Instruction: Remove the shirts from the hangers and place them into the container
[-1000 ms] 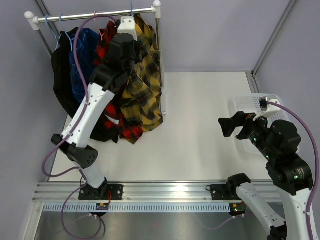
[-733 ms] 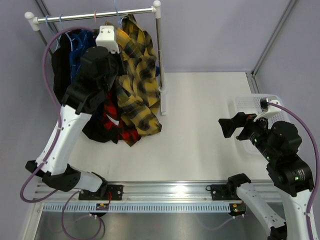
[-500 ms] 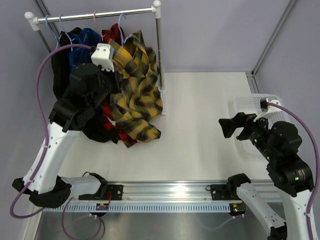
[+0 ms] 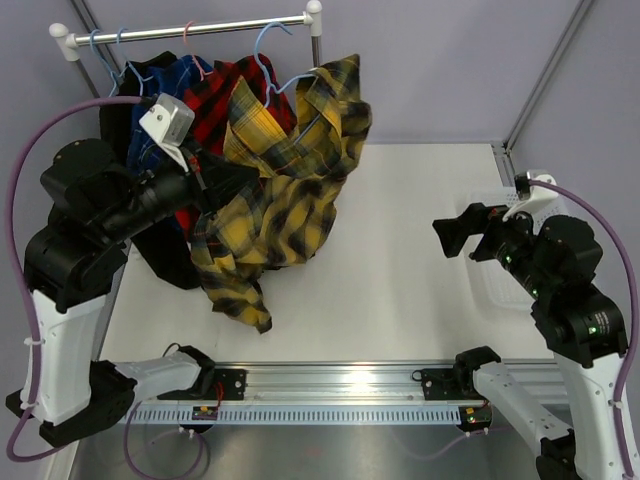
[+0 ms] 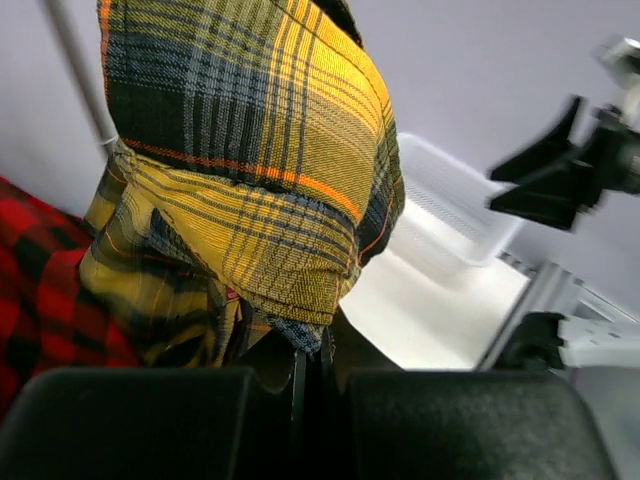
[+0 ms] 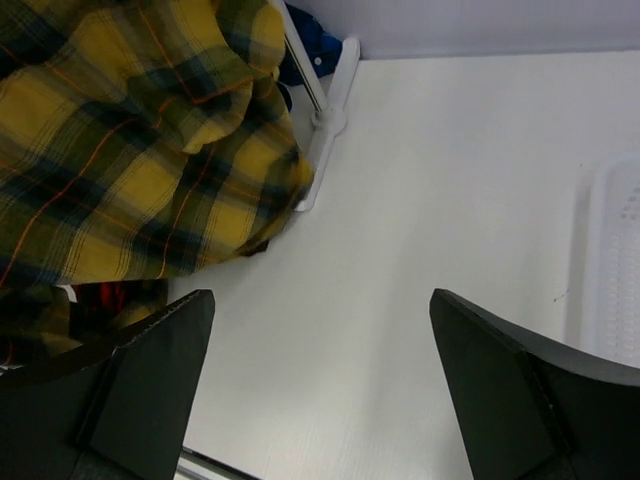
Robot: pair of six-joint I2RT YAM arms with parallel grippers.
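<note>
The light blue hanger should be grabbed by my right gripper at its neck below the hook, so the yellow-and-black plaid shirt stays free to slip off.
My left gripper is shut on a fold of the yellow-and-black plaid shirt, and that cloth fills the left wrist view above the gripper. The shirt and its hanger are off the rail, held up by the left arm. Its collar sits by a light blue hanger. The red plaid shirt, the blue shirt and the black shirt hang behind it. My right gripper is open and empty above the table, beside the white container.
The silver rail with white ends stands at the back left, its post foot on the table. A pink hanger hooks over it. The container lies at the right table edge, partly under the right arm.
The left arm swung back and to the near left, dragging the yellow plaid shirt out from the rail so it spreads to the right. The right gripper barely shifted.
</note>
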